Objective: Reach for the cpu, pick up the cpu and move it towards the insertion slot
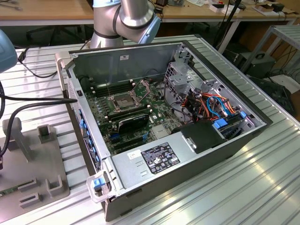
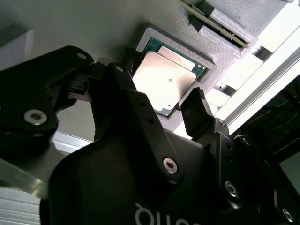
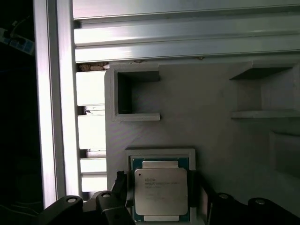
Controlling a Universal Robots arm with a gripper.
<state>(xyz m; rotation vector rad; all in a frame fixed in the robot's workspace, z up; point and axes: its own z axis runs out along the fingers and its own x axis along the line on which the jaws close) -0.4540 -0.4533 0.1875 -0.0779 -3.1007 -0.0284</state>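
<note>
My gripper grabs the cpu by its opposite side edges next, since the holder's rim (image 3: 161,153) hugs the cpu with gaps only at its sides.
The cpu (image 3: 161,191) (image 2: 163,79) is a pale silver square chip on a green board. It lies flat in a recessed grey holder (image 3: 161,153) on a grey fixture plate. My gripper (image 3: 158,183) (image 2: 161,79) is open and low over it. One dark finger (image 2: 121,77) stands beside one edge of the chip and the other finger (image 2: 197,112) beside the opposite edge, both at about the width of the holder's rim. The insertion slot (image 1: 121,101) sits on the motherboard inside the open computer case, with a dark centre, a silver frame and its metal plate (image 1: 143,86) hinged up.
The open computer case (image 1: 187,154) takes up the middle of the ribbed aluminium table (image 1: 262,187). A black heatsink (image 1: 133,123) lies beside the slot. Coloured cables (image 1: 215,105) and a drive cage (image 1: 180,77) fill the exterior view's right side. The grey fixture plate (image 1: 33,159) with raised blocks lies on the left.
</note>
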